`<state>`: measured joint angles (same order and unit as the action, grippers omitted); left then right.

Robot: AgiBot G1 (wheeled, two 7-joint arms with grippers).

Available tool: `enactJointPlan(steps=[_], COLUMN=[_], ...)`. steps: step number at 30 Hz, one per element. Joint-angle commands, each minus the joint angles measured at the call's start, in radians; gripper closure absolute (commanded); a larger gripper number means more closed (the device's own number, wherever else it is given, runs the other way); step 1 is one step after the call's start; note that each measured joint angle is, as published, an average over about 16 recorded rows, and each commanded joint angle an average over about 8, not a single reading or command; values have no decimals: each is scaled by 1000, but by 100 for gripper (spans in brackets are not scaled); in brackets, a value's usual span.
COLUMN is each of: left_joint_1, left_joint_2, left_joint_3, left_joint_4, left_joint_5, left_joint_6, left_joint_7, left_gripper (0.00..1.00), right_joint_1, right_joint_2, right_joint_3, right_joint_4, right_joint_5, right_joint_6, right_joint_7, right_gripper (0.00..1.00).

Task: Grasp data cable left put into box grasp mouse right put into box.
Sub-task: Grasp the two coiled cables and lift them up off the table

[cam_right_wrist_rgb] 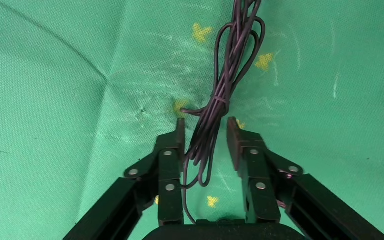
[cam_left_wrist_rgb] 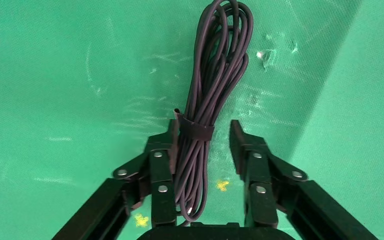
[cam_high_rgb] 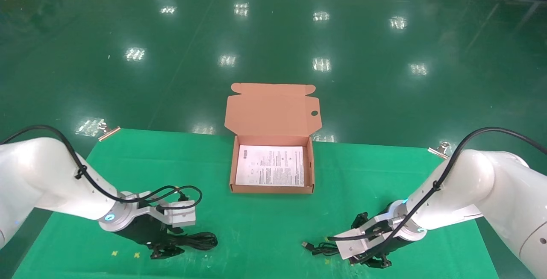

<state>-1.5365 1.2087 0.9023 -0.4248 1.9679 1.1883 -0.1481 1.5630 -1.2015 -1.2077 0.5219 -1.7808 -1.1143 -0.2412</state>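
Note:
The data cable's loops fan out loose at its far end, so my left gripper needs to grab the data cable at its strapped middle [cam_left_wrist_rgb: 196,130] next.
The data cable [cam_left_wrist_rgb: 215,75], a black oval bundle tied with a strap, lies on the green cloth at the near left [cam_high_rgb: 198,240]. My left gripper [cam_left_wrist_rgb: 204,127] is open and low over it, one finger on each side of its near end; it shows in the head view [cam_high_rgb: 166,251]. My right gripper [cam_right_wrist_rgb: 206,122] is open at the near right [cam_high_rgb: 369,263], its fingers either side of the mouse's thin tied cord [cam_right_wrist_rgb: 225,85], whose USB plug [cam_high_rgb: 305,245] points left. The mouse body is hidden. The open cardboard box [cam_high_rgb: 233,172] stands at the far middle.
The box lid [cam_high_rgb: 271,108] stands raised at the back, with a small round hole. A white printed leaflet [cam_high_rgb: 270,165] lies flat inside the box. Yellow cross marks [cam_right_wrist_rgb: 201,31] dot the cloth. The table's far edge [cam_high_rgb: 363,144] runs just behind the box.

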Motion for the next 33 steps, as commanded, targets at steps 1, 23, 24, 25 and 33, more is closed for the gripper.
enactJointPlan(steps=[1, 23, 24, 25, 33], left_joint_1=[0, -9, -14, -19, -71], left_joint_2=[0, -7, -9, -13, -49], left_joint_3=[0, -6, -8, -10, -23], left_joint_4=[0, -14, -19, -26, -124], left_joint_5=[0, -8, -11, -13, -15], left_joint_6=[0, 5, 8, 10, 20], left_joint_7=[0, 6, 8, 10, 0], left_gripper=[100, 100, 100, 100, 100], right_joint_1=[0, 10, 15, 22, 126], right_joint_2=[0, 7, 12, 17, 83], right_joint_3=[0, 5, 8, 11, 35], right_joint_4=[0, 5, 8, 12, 111], right_joint_5=[0, 3, 6, 8, -11], right_joint_6=[0, 1, 3, 4, 27], right_joint_7=[0, 3, 4, 5, 42], right_gripper=[100, 100, 100, 100, 100])
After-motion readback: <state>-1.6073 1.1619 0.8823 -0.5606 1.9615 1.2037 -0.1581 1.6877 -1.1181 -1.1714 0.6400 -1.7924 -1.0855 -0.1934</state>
